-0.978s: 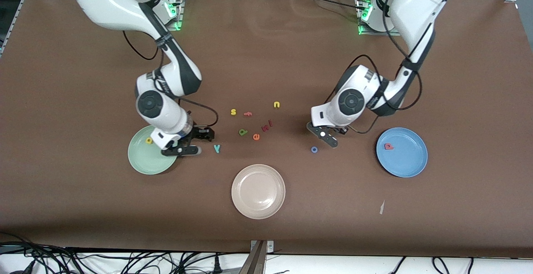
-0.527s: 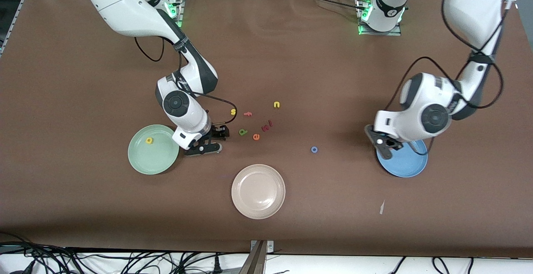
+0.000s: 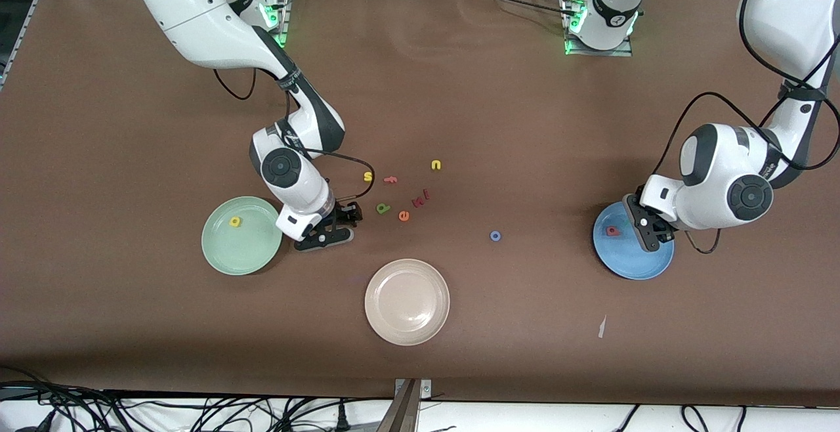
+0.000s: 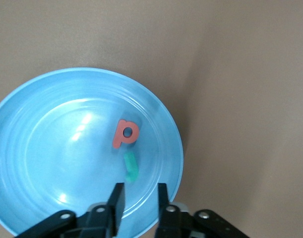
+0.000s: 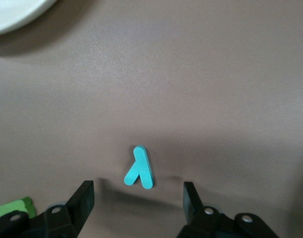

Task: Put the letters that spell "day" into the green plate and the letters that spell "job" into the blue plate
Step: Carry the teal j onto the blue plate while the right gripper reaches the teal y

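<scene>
My right gripper should lower to the teal y next; it's too early to close, because its open fingers are still above the y.
My left gripper (image 3: pixel 646 232) hangs over the blue plate (image 3: pixel 630 264), its jaws a little apart and holding nothing. In the left wrist view its fingertips (image 4: pixel 140 191) frame the blue plate (image 4: pixel 52 148), where the pinkish-red p (image 4: pixel 125 134) and the teal j (image 4: pixel 130 166) sit side by side. My right gripper (image 3: pixel 325 238) is low over the table beside the green plate (image 3: pixel 223 258) and hides the y in the front view. The right gripper (image 5: pixel 138 194) stands open above the teal y (image 5: pixel 140 169). The yellow a (image 3: pixel 235 222) lies in the green plate. The dark green d (image 3: pixel 383 208) and blue o (image 3: pixel 495 236) lie on the table.
A beige plate (image 3: pixel 407 301) sits nearer the front camera than the letters. Loose letters lie mid-table: yellow s (image 3: pixel 368 176), pink f (image 3: pixel 390 180), yellow u (image 3: pixel 436 165), orange e (image 3: pixel 403 216) and dark red ones (image 3: pixel 420 199). A paper scrap (image 3: pixel 602 327) lies near the blue plate.
My left arm swung from beside the o to over the blue plate, its jaws parted, and the j now shows in the plate. My right gripper moved from the green plate's edge to over the y.
</scene>
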### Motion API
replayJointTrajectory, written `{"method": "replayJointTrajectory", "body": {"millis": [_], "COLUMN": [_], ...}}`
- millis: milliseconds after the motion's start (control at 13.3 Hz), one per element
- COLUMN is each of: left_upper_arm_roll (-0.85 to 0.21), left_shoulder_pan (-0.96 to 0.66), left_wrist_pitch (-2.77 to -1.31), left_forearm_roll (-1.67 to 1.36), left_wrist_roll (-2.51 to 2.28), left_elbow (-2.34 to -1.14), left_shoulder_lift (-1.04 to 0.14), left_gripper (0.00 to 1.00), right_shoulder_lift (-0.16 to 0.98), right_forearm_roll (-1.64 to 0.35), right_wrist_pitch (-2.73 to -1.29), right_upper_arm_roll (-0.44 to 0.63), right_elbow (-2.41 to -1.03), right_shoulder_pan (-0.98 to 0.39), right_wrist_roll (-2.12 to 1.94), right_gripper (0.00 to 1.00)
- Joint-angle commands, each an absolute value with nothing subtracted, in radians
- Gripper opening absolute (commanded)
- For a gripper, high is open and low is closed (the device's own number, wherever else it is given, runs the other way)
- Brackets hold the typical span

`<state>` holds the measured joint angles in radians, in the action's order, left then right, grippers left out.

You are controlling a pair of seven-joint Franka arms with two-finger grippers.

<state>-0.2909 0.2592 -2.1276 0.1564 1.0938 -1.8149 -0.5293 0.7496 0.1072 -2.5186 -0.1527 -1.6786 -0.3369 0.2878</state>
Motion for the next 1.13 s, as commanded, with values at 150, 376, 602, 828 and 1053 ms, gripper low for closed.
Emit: {"method": "replayJointTrajectory", "body": {"millis": [150,376,602,828,1053], "left_upper_arm_roll": [-0.359,-0.403,-0.402,-0.399,-0.304], "left_shoulder_pan": [0.255,0.209,0.102,0.007,-0.141], "left_wrist_pitch": [-2.102,-2.086,-2.089,-2.106,-2.204], "left_forearm_roll": [0.091,0.083,0.089,0.087,0.107], "left_wrist_roll": [0.995,0.745,0.496,0.367,0.324], "left_elbow": [-1.778,-1.746,-1.622,-1.511,-1.447], "left_shoulder_lift": [-0.522,-0.532,-0.622,-0.736,-0.822], "left_gripper": [1.0,1.0,1.0,1.0,1.0], "right_shoulder_lift": [0.778,0.778,0.784,0.784,0.785], "right_forearm_roll": [0.12,0.118,0.118,0.114,0.11], "right_wrist_pitch": [-2.526,-2.526,-2.526,-2.526,-2.526], "right_upper_arm_roll": [-0.123,-0.121,-0.121,-0.12,-0.12], "right_elbow": [-1.647,-1.647,-1.647,-1.647,-1.647], "right_shoulder_pan": [-0.365,-0.365,-0.365,-0.365,-0.365], "right_wrist_roll": [0.278,0.273,0.284,0.287,0.29], "right_gripper": [0.68,0.49,0.47,0.42,0.27]}}
